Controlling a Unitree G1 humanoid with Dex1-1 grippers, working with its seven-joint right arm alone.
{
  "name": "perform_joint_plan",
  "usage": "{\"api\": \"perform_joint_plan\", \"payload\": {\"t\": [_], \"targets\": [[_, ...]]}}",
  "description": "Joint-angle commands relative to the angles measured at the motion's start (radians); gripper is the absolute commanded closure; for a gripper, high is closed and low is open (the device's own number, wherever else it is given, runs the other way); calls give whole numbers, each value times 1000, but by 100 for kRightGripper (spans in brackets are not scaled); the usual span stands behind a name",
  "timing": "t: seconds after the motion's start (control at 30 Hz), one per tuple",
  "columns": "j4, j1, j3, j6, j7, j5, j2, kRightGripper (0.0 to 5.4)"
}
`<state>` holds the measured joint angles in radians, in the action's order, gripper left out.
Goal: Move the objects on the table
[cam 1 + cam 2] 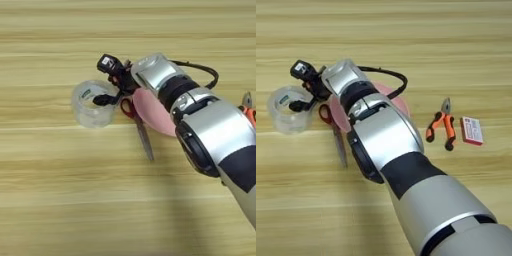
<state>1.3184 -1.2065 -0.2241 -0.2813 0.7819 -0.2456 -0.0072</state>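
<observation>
The clear tape roll (pixel 92 106) will move onto the pink plate after my right gripper grabs it by its rim next.
The clear tape roll lies on the table (pixel 60 200), left of centre. My right gripper (pixel 106 82) is open at the tape roll's right side. One black finger (pixel 102 100) reaches into the tape roll's hollow and the wrist camera (pixel 108 64) stands beyond its far rim. The red-handled scissors (pixel 140 129) lie just right of the tape roll, blades pointing toward me. The pink plate (pixel 399 104) sits under my silver forearm, which hides most of it. The orange-handled pliers (pixel 441 127) lie further right.
A small red-and-white box (pixel 472 131) lies right of the pliers. My forearm crosses from the bottom right up to the tape roll, and a black cable (pixel 391 75) loops above the plate.
</observation>
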Motion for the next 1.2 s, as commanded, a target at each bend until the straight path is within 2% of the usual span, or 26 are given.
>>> {"api": "perform_joint_plan", "payload": {"t": [0.03,0.33,0.77,1.0,1.2], "targets": [[-29,-47,11,22,-25,3,-9,73],[-21,-27,12,22,-22,0,-6,197],[-28,-33,16,20,-19,1,-9,340],[-41,-59,45,26,-38,20,-11,402],[-75,-85,86,35,-47,50,-11,408]]}}
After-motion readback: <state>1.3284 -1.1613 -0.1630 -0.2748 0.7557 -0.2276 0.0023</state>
